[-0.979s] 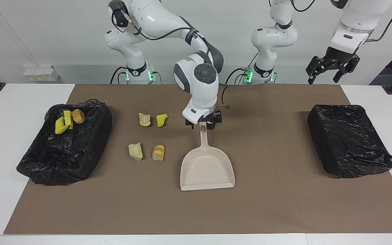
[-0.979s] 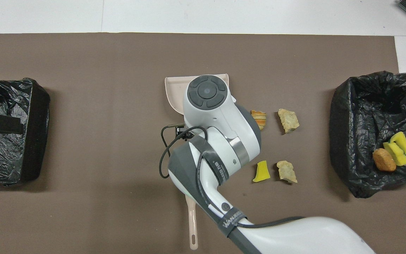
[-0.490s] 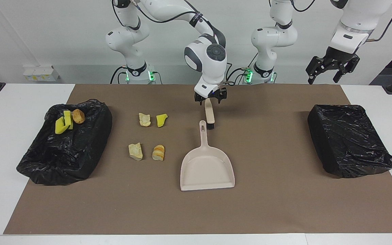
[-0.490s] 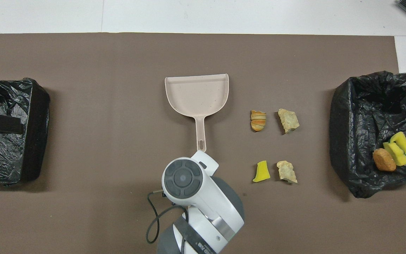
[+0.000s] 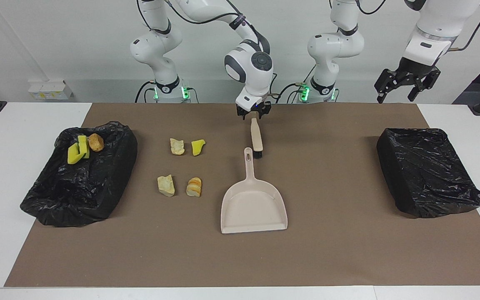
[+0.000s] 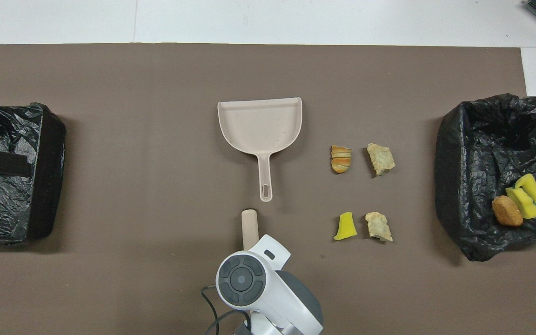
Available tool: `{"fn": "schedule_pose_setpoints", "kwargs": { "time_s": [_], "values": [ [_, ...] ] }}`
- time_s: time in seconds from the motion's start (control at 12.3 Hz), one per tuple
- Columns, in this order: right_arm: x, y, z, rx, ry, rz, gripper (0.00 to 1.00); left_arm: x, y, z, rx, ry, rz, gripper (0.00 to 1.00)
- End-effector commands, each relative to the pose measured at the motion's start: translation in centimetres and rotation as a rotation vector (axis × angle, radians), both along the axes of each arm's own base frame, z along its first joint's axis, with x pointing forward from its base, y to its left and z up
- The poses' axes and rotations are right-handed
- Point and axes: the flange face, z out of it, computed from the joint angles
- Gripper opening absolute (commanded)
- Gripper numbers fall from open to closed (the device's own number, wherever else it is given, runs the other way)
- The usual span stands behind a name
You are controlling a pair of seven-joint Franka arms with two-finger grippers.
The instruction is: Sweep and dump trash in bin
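Note:
Next, the right gripper picks up the brush by its middle, where the handle meets the head, to sweep the trash scraps into the dustpan [image 6: 260, 125].
Four trash scraps lie on the brown mat: a tan chunk [image 5: 177, 146], a yellow sponge piece [image 5: 198, 146], a beige chunk [image 5: 166, 184] and an orange-streaked chunk [image 5: 194, 186]. The beige dustpan [image 5: 252, 204] lies flat beside them, handle toward the robots. The beige brush [image 5: 257, 139] lies on the mat just nearer to the robots than that handle, bristle end by it. My right gripper [image 5: 253, 113] is closing but still empty, just above the brush's middle, where the handle meets the head. My left gripper [image 5: 406, 89] is open, raised at the left arm's end of the table, waiting.
A black-lined bin [image 5: 79, 179] at the right arm's end holds yellow sponge pieces [image 5: 77, 152] and a brown chunk [image 5: 96, 142]. A second black-lined bin [image 5: 427, 171] stands at the left arm's end. In the overhead view my right wrist [image 6: 242, 279] covers part of the brush [image 6: 249, 225].
My right gripper drew back toward the robots, came down to the brush's handle and is now closing. The brush still lies free. The left arm has not moved.

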Motion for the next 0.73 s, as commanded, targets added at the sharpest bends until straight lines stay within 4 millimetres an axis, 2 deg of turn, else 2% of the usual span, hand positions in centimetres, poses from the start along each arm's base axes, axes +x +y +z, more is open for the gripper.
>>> {"fn": "schedule_pose_setpoints", "kwargs": {
  "time_s": [0.0,0.08,0.16,0.24,0.33,0.49,0.65],
  "values": [
    [-1.7,0.2,0.9,0.059,0.032,-0.051,0.64,0.1,0.2,0.2,0.015,-0.003,-0.009,1.0],
    [-2.3,0.2,0.6,0.055,0.04,-0.045,0.63,0.1,0.2,0.2,0.015,-0.003,-0.01,1.0],
    [-2.3,0.2,0.6,0.055,0.042,-0.044,0.46,0.1,0.2,0.2,0.015,-0.003,-0.01,1.0],
    [-2.2,0.1,0.5,0.054,0.046,-0.044,0.17,0.1,0.2,0.2,0.015,-0.003,-0.009,1.0],
    [-2.0,0.0,0.6,0.056,0.046,-0.041,0.0,0.1,0.2,0.2,0.015,-0.003,-0.01,1.0],
    [-2.0,0.0,0.7,0.043,0.061,-0.04,0.0,0.1,0.2,0.2,0.015,-0.003,-0.01,1.0],
    [-2.0,-0.8,2.0,-0.002,0.116,-0.065,0.0,0.1,0.2,0.1,0.015,-0.002,-0.01,1.0]
  ]
}}
